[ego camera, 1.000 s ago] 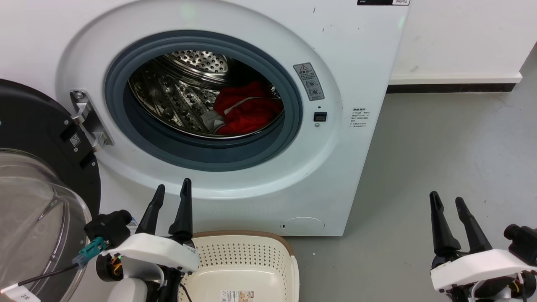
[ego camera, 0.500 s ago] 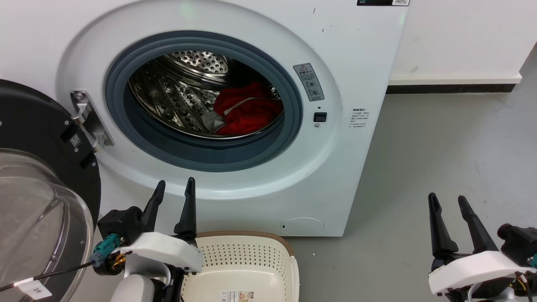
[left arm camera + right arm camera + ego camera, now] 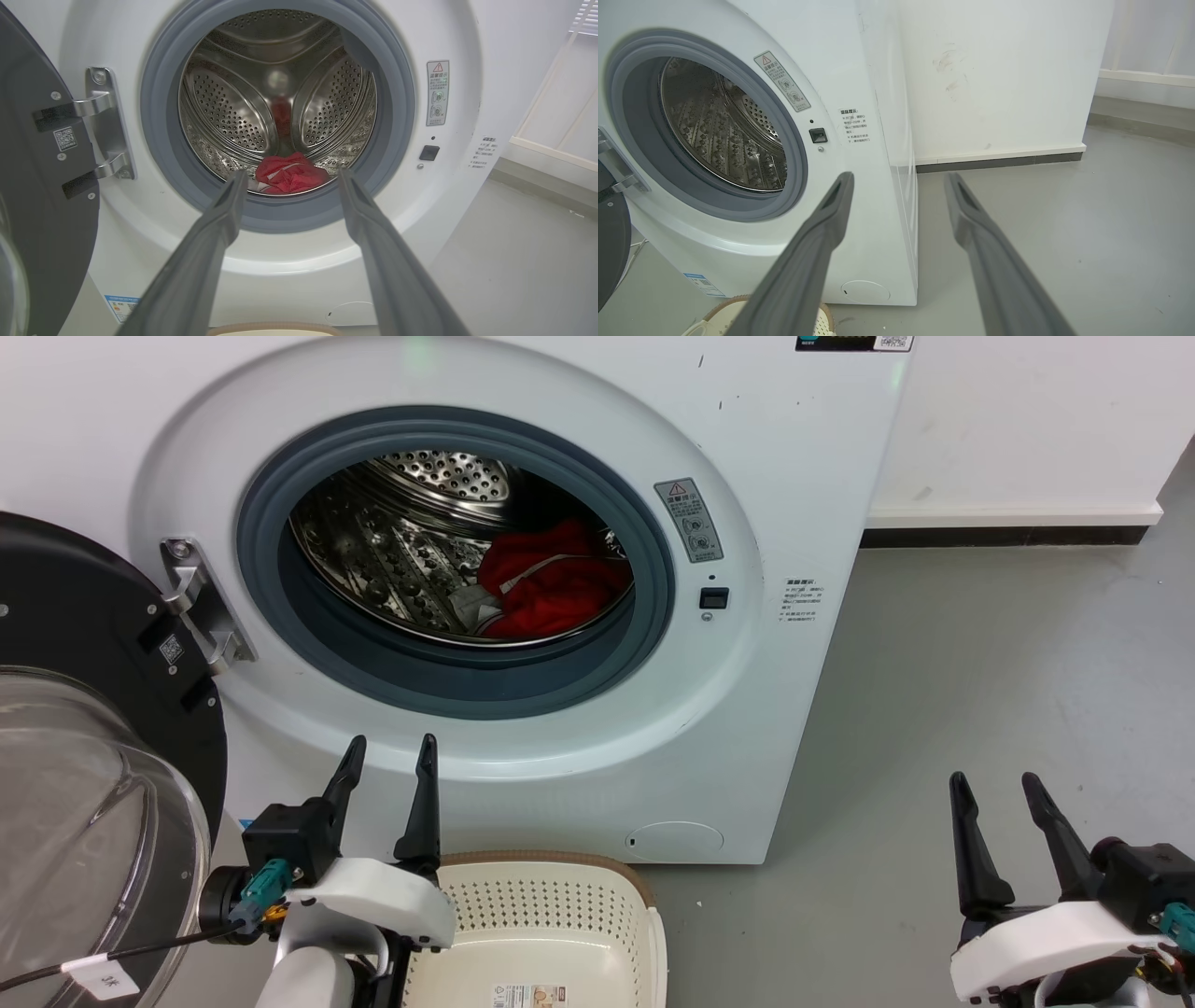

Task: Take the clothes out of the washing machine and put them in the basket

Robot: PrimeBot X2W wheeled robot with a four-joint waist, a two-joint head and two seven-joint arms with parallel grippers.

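My left gripper needs to bring the clothes from the drum to the basket, so it should next grab them by their bunched red folds.
The white washing machine stands with its black-framed glass door swung open to the left. Red clothes with white trim lie low in the steel drum, right of centre; the left wrist view shows these clothes too. My left gripper is open, in front of the machine below the porthole, fingers pointing at it. The cream basket sits on the floor beside the left arm. Low at the right, above the floor, my right gripper is open and empty.
Grey floor stretches right of the machine to a white wall with a dark baseboard. The open door and its metal hinge stand close to my left arm. A cable with a label hangs from the left wrist.
My left gripper has rotated a little and shifted slightly right, its fingers still just as spread. The right gripper has turned slightly. The clothes have not moved.
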